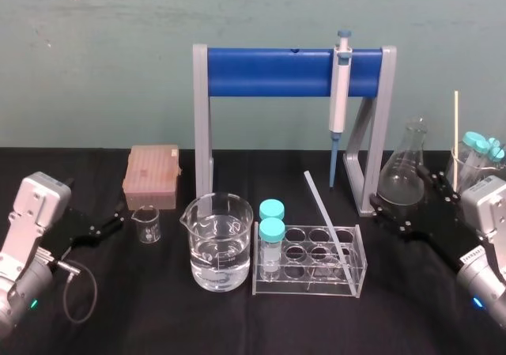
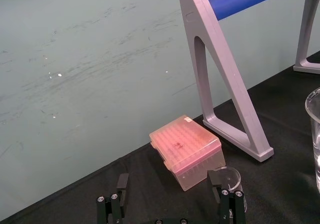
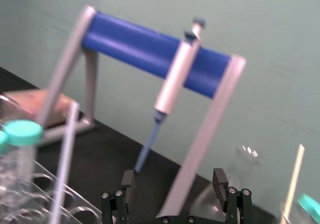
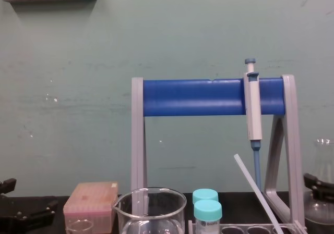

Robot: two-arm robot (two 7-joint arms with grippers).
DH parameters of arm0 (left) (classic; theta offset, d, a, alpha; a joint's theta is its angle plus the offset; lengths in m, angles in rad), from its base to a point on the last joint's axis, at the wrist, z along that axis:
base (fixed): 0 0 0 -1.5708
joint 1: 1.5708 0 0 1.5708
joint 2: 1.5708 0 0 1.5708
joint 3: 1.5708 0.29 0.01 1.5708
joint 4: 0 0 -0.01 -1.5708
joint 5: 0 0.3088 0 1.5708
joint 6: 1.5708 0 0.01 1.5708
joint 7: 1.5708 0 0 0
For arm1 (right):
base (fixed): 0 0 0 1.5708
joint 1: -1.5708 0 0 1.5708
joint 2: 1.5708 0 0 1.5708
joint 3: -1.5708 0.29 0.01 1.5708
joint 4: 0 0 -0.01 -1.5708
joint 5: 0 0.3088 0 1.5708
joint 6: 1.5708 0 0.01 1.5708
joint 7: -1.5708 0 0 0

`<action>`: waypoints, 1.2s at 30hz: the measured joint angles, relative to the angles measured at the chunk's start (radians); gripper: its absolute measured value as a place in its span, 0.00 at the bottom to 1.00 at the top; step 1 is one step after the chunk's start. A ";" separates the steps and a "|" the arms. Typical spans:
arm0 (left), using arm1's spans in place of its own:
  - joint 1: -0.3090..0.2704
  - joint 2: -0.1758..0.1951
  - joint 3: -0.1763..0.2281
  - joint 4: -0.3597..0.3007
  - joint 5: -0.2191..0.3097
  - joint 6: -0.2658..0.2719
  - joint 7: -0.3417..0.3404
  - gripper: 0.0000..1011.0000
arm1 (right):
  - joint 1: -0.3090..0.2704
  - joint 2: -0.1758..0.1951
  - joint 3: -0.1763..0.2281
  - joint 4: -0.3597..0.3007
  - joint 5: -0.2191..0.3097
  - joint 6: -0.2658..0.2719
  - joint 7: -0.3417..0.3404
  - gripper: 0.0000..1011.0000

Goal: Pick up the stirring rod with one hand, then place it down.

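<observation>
The tube rack closes around the lower end of the stirring rod. My right gripper will grab the rod's exposed body above that next.
The stirring rod [image 1: 327,219] is a thin translucent whitish stick. It leans tilted in the clear tube rack [image 1: 357,270] at the table's middle, its top end pointing up and to the left. It also crosses the right wrist view as the stirring rod [image 3: 65,156] and the chest view as the stirring rod [image 4: 254,187]. My right gripper [image 1: 407,197] stands open to the right of the rack, in front of the flask, apart from the rod; its fingers [image 3: 120,200] hold nothing. At the far left my left gripper [image 1: 109,222] is open beside a small beaker, empty too.
A blue-barred grey stand [image 1: 292,72] carries a white-and-blue pipette [image 1: 339,94]. A large beaker [image 1: 216,244] with water sits by the rack, and two teal-capped tubes [image 1: 271,232] sit in the rack. A pink tip box [image 1: 152,177], a small beaker [image 1: 146,222], a flask [image 1: 403,169] and a wooden stick [image 1: 455,137] stand around.
</observation>
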 joint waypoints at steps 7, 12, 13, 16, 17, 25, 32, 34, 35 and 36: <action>0.000 0.000 0.000 0.000 0.000 0.000 0.000 0.99 | 0.001 0.003 -0.018 -0.029 -0.030 -0.070 0.070 0.99; 0.000 0.000 0.000 0.000 0.000 0.000 0.000 0.99 | 0.024 -0.009 -0.033 -0.017 -0.031 -0.092 0.132 0.99; 0.000 0.000 0.000 0.000 0.000 0.000 0.000 0.99 | 0.034 -0.016 -0.038 -0.009 -0.028 -0.097 0.153 0.99; 0.000 0.000 0.000 0.000 0.000 0.000 0.000 0.99 | 0.054 -0.029 -0.047 0.012 -0.014 -0.103 0.197 0.99; 0.000 0.000 0.000 0.000 0.000 0.000 0.000 0.99 | 0.059 -0.032 -0.049 0.018 -0.009 -0.104 0.209 0.99; 0.000 0.000 0.000 0.000 0.000 0.000 0.000 0.99 | 0.108 -0.071 -0.053 0.083 0.095 -0.068 0.349 0.99; 0.000 0.000 0.000 0.000 0.000 0.000 0.000 0.99 | 0.132 -0.103 -0.030 0.129 0.210 0.027 0.446 0.99; 0.000 0.000 0.000 0.000 0.000 0.000 0.000 0.99 | 0.139 -0.109 -0.025 0.140 0.235 0.054 0.466 0.99; 0.000 0.000 0.000 0.000 0.000 0.000 0.000 0.99 | 0.145 -0.116 -0.020 0.150 0.257 0.080 0.485 0.99; 0.000 0.000 0.000 0.000 0.000 0.000 0.000 0.99 | 0.148 -0.120 -0.018 0.156 0.269 0.094 0.494 0.99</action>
